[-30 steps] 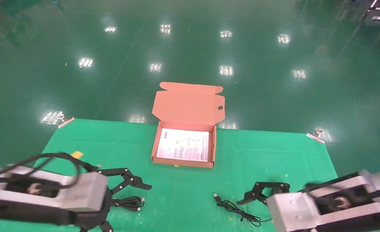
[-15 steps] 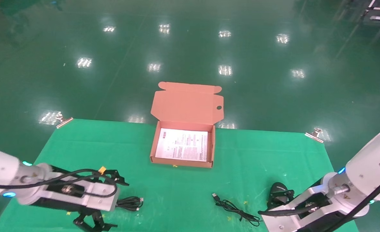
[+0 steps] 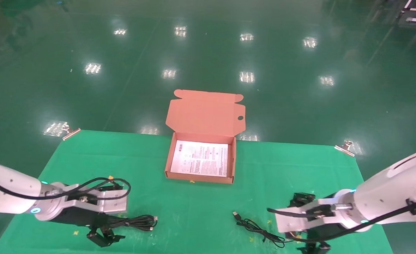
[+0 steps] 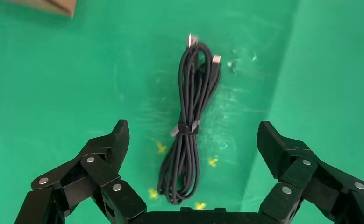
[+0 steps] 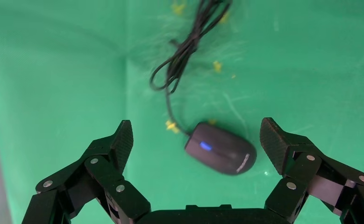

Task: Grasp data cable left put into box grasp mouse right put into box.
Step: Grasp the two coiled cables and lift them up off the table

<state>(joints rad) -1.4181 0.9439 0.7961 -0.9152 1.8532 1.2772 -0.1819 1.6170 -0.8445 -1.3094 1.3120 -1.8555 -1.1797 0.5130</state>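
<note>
The data cable has slack loops at both ends, so I should grab it next with my left gripper by its tied middle [image 3: 127,222].
The data cable [image 4: 196,79] lies as a tied black bundle on the green cloth, near the table's front left [image 3: 140,222]. My left gripper [image 4: 193,129] hangs open just above it, one finger on each side of the bundle's near half. The black mouse [image 5: 221,148] rests on the cloth between the open fingers of my right gripper [image 5: 195,125], untouched. Its cord [image 5: 184,51] trails away towards the middle [image 3: 257,228]. In the head view my right wrist hides the mouse. The box [image 3: 233,158] stands open at the table's far middle, holding only its white sheet.
The box lid [image 3: 206,113] leans back over the table's far edge. Metal clips [image 3: 70,133] [image 3: 345,147] hold the green cloth [image 3: 282,169] at the far corners. Shiny green floor lies beyond the table.
Both arms have swung down from close to the head camera. The left gripper now hovers low over the data cable and the right one over the mouse. Nothing on the table has moved.
</note>
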